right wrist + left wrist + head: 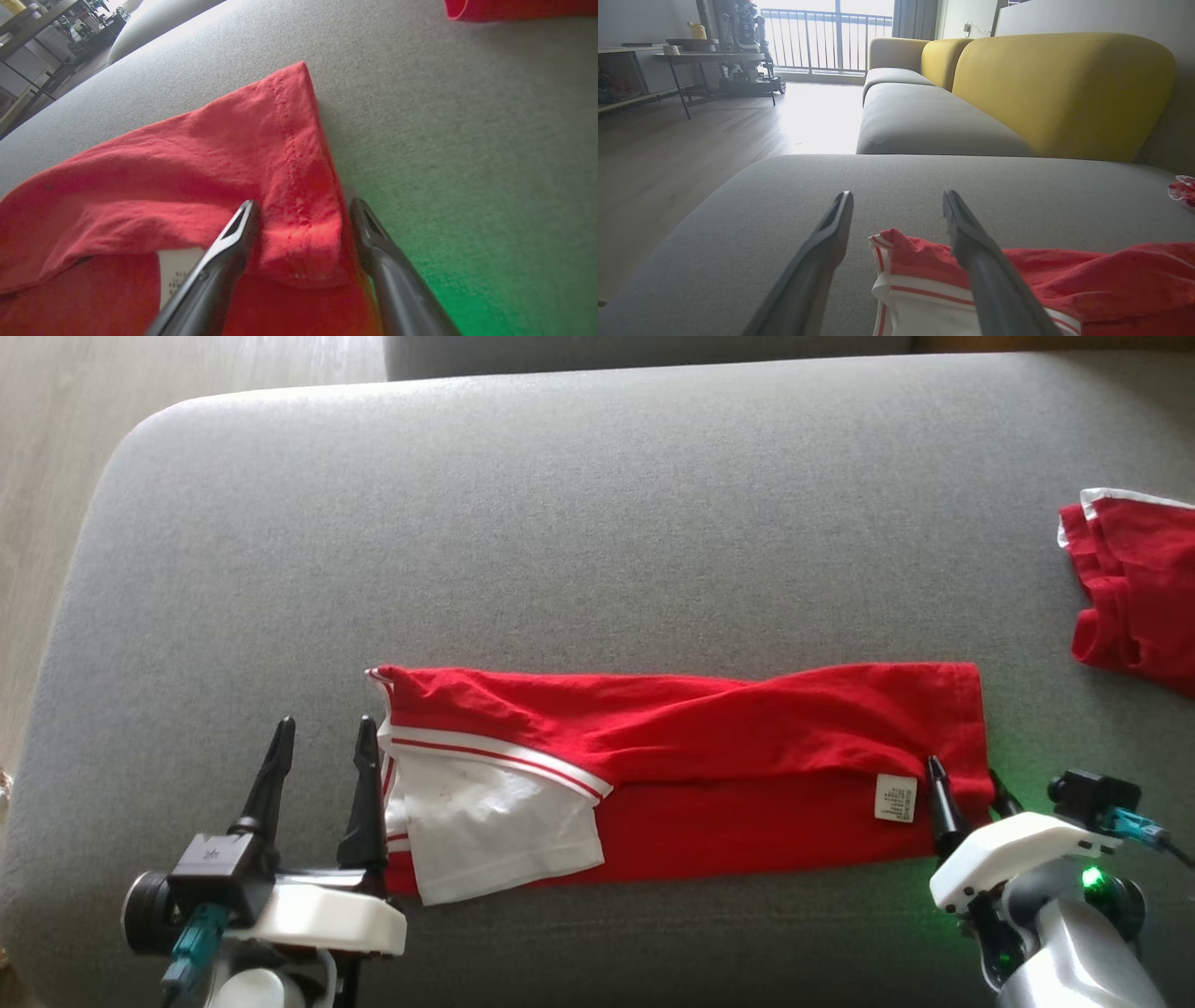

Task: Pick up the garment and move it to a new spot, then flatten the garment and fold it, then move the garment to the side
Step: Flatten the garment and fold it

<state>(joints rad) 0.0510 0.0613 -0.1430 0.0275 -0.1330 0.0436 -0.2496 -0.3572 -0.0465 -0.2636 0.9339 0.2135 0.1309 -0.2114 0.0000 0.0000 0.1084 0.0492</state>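
I will next use my right gripper to grab the red garment by its hemmed end (965, 805) beside the label (895, 797). Then I can fold the long garment up further.
The garment (709, 747) is a red shirt with white trim, folded into a long band across the near part of the grey sofa cushion (579, 523). A white panel shows at its left end and a small label near its right end. My left gripper (324, 733) stands open just off the garment's left edge, its right finger close to the trim. From the left wrist, the striped corner of the garment (901, 247) lies between and below the left gripper's (897, 198) fingers. My right gripper (966, 775) is open, its fingers straddling the hem fold (299, 219) at the garment's right end.
A second red garment (1130, 588) lies at the cushion's far right edge. The cushion's rounded left edge drops to a wooden floor (56, 448). In the left wrist view a yellow sofa back (1064, 88) stands to the right and a dark side table (714, 58) far off.
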